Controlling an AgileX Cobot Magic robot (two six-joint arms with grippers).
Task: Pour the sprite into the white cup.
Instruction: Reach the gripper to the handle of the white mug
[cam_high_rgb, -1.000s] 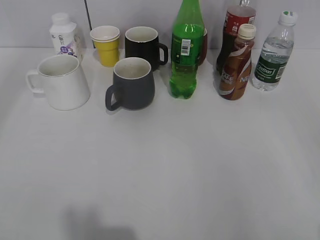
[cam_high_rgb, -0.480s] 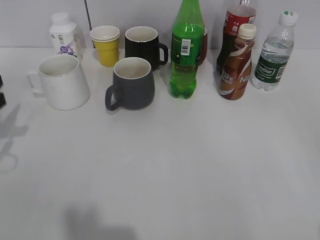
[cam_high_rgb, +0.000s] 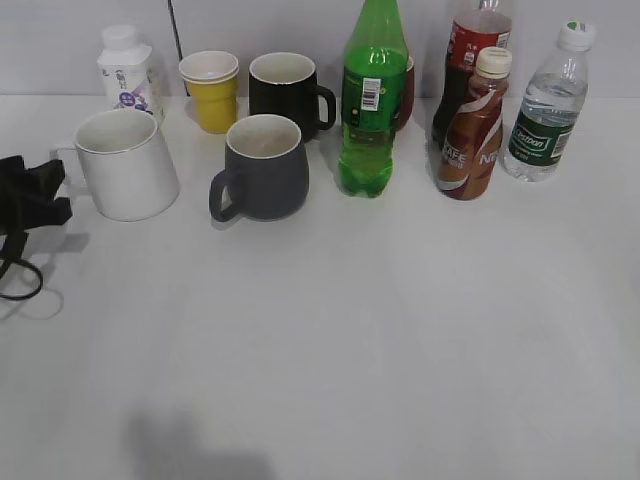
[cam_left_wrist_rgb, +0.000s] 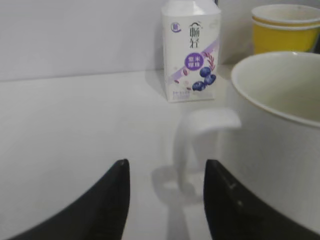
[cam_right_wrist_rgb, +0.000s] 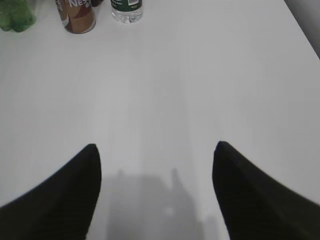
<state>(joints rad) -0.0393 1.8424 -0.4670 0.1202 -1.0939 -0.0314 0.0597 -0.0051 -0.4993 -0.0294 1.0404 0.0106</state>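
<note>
The white cup's round body (cam_high_rgb: 130, 175) is wider than the gap between the left gripper's open fingers, so the left gripper needs to pick up the white cup by its slim handle (cam_high_rgb: 64, 158) next.
The sprite (cam_high_rgb: 372, 105) is a tall green bottle standing at the back middle of the table; its base shows in the right wrist view (cam_right_wrist_rgb: 15, 16). The white cup (cam_high_rgb: 128, 164) stands at the left with its handle pointing left; in the left wrist view (cam_left_wrist_rgb: 280, 135) its handle lies just ahead of my fingers. My left gripper (cam_high_rgb: 50, 190) (cam_left_wrist_rgb: 167, 172) is open and empty, close to the handle on its left. My right gripper (cam_right_wrist_rgb: 156, 155) is open and empty over bare table, out of the exterior view.
A dark grey mug (cam_high_rgb: 264, 167), a black mug (cam_high_rgb: 287, 92), a yellow paper cup (cam_high_rgb: 212, 90) and a white milk bottle (cam_high_rgb: 126, 68) stand near the white cup. A brown coffee bottle (cam_high_rgb: 474, 128), a cola bottle (cam_high_rgb: 468, 50) and a water bottle (cam_high_rgb: 545, 110) stand at the right.
My left gripper has come in from the left edge and moved right, up to the white cup's handle. The bottles and cups have not moved.
</note>
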